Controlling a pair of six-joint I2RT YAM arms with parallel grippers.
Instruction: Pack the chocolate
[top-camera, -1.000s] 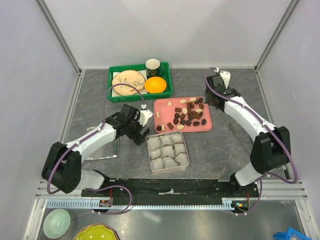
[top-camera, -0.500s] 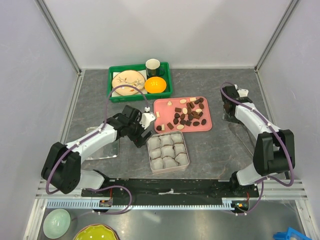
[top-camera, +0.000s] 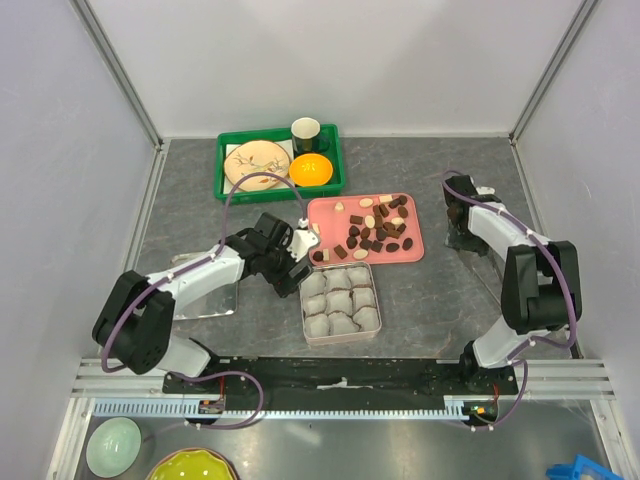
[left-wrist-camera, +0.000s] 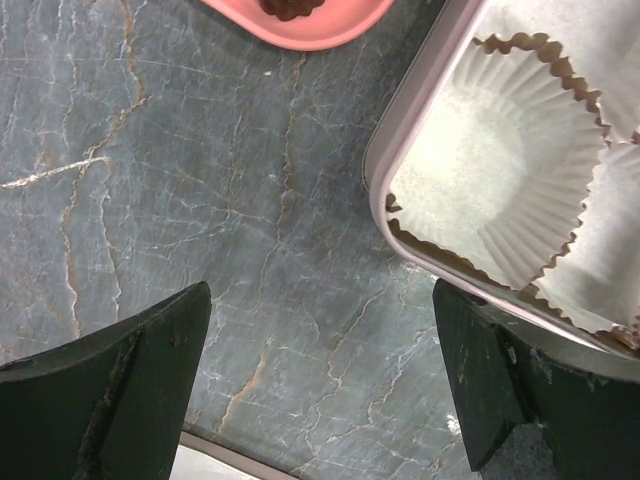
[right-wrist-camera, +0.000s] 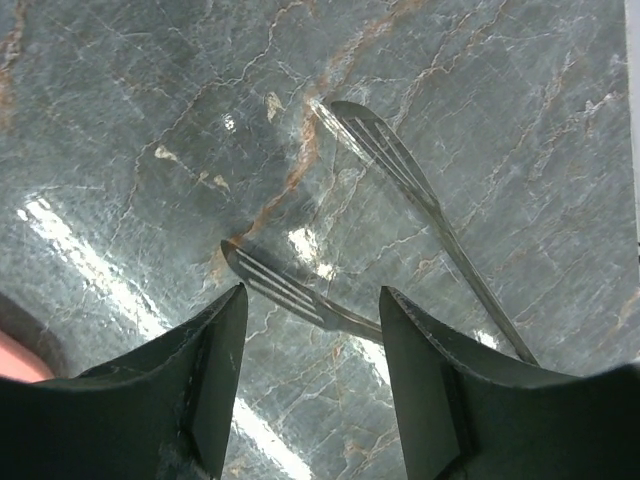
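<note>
I will grab the tongs by one slotted tip (right-wrist-camera: 292, 295) with my right gripper next, so the long arms stay free to lay across the tin.
The chocolate (top-camera: 368, 232), dark brown and cream pieces, lies on a pink tray (top-camera: 414, 250). In front of the tray stands a metal tin (top-camera: 339, 341) filled with white paper cups (top-camera: 338, 300). My left gripper (top-camera: 297, 268) is open and empty, low over the table at the tin's far-left corner. The left wrist view shows the gripper (left-wrist-camera: 320, 380), the tin's rim (left-wrist-camera: 400, 130), one empty cup (left-wrist-camera: 500, 170) and the tray's edge (left-wrist-camera: 300, 30). My right gripper (top-camera: 457, 222) is open and empty. It hangs over metal tongs (right-wrist-camera: 290, 290), right of the tray, with the gripper (right-wrist-camera: 312, 370) straddling one slotted tip.
A green tray (top-camera: 228, 139) at the back holds a plate, an orange bowl (top-camera: 311, 170) and a dark cup (top-camera: 305, 132). The tin's lid (top-camera: 215, 300) lies under the left arm. The tongs (top-camera: 482, 268) stretch toward the right arm's base. Bowls sit below the table's front rail.
The right arm swung from the pink tray's far right corner out to the right and lowered over the tongs. The left gripper shifted right, closer to the tin and tray.
</note>
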